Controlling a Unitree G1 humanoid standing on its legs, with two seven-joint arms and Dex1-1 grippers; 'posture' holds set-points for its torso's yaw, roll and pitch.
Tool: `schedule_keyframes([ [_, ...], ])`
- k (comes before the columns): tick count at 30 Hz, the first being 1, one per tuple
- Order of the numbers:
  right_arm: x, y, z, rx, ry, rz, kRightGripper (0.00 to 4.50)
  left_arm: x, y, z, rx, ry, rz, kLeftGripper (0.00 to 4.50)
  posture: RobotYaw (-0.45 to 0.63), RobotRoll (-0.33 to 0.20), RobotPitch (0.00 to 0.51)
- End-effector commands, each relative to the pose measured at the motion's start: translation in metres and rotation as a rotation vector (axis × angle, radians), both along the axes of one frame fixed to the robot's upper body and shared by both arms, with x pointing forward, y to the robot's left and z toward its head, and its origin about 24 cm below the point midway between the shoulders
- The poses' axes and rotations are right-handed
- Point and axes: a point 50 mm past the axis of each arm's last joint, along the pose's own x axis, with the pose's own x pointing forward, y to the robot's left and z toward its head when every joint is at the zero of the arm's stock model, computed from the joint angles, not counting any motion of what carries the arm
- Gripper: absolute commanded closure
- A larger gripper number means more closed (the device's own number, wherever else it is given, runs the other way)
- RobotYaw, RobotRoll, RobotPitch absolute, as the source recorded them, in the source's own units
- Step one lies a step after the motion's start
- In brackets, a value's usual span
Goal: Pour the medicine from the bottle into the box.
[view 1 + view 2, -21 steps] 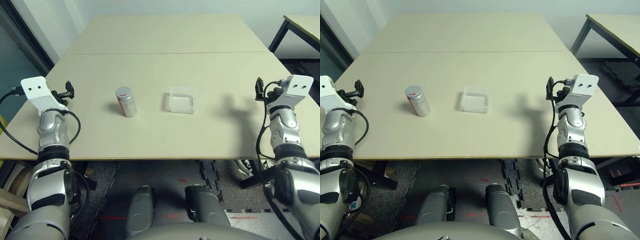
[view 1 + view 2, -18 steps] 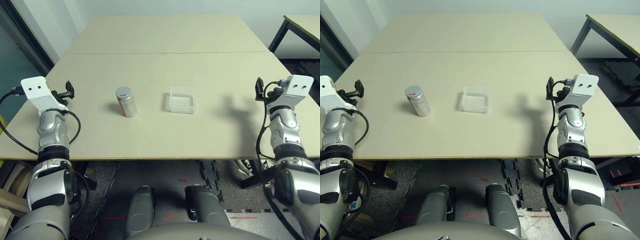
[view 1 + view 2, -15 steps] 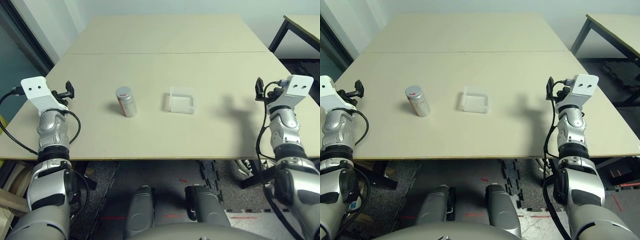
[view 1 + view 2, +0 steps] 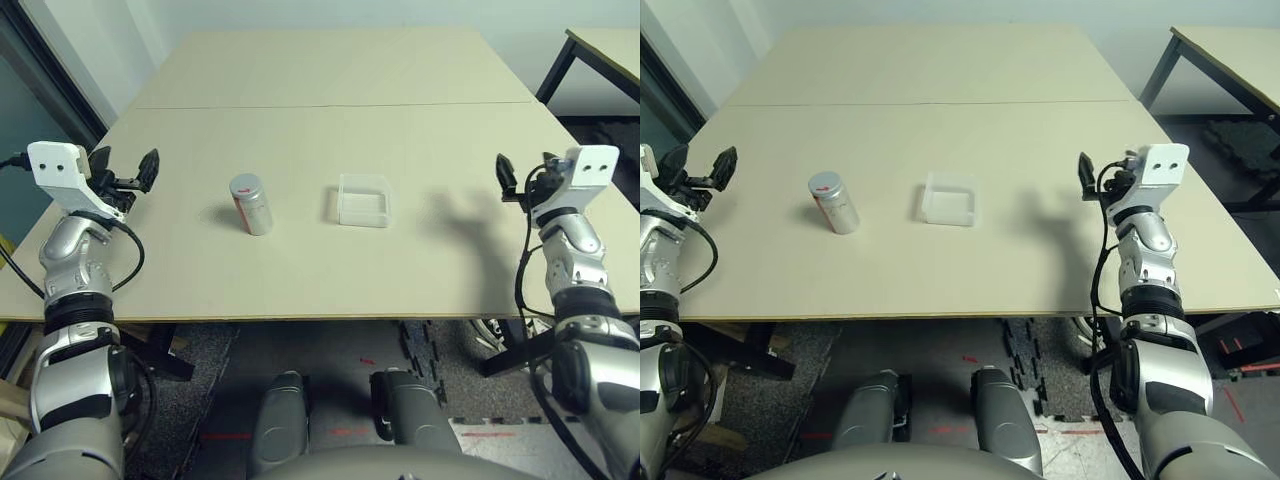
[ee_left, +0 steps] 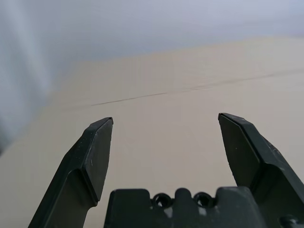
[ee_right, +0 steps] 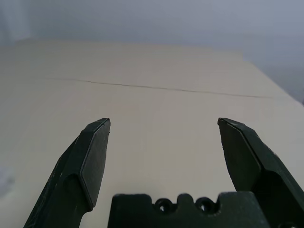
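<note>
My left gripper grabs the bottle by its silver-grey body [image 4: 255, 213] next, since the bottle's grey cap [image 4: 245, 184] stays free to be opened for pouring.
The bottle [image 4: 252, 203], silver-grey with a red and white label and its grey cap on, stands upright on the table left of centre. The clear square box [image 4: 364, 200] lies a short way to its right, with nothing visible inside. The medicine is hidden. My left gripper [image 4: 125, 168] hovers open over the table's left edge, well to the left of the bottle. In the left wrist view its fingers [image 5: 95, 156] are spread over bare tabletop. My right gripper [image 4: 525, 175] is open near the table's right edge, far right of the box; the right wrist view shows its fingers [image 6: 90, 161] wide apart.
The beige table [image 4: 340, 270] is made of two tops joined at a seam [image 4: 340, 106] behind the objects. Another table [image 4: 605, 50] stands at the back right. Bare tabletop lies around the bottle and the box.
Both arms have lifted and turned. The left gripper rose and now points across the table; the right gripper shifted slightly inward. Bottle and box have not moved.
</note>
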Motion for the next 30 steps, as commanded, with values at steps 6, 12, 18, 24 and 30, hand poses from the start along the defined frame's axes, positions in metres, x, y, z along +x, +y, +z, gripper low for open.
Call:
schedule_keyframes([
  [6,-0.003,0.017,0.014,-0.061,0.062,0.312,0.00,-0.021,-0.016,0.006,0.064,0.146,-0.378,0.06,-0.05,0.000,0.092],
  [12,-0.003,0.031,0.021,-0.097,0.097,0.511,0.00,-0.033,-0.026,-0.002,0.105,0.243,-0.502,0.06,-0.04,0.000,0.089],
  [18,0.002,0.036,0.028,-0.120,0.096,0.565,0.00,-0.036,-0.037,-0.019,0.090,0.300,-0.563,0.06,-0.06,0.000,0.091],
  [24,0.000,0.036,0.025,-0.129,0.120,0.590,0.00,-0.031,-0.043,-0.033,0.138,0.277,-0.525,0.06,-0.08,0.000,0.099],
  [30,-0.002,0.037,0.025,-0.144,0.128,0.596,0.00,-0.024,-0.050,-0.044,0.179,0.251,-0.504,0.06,-0.10,0.000,0.105],
])
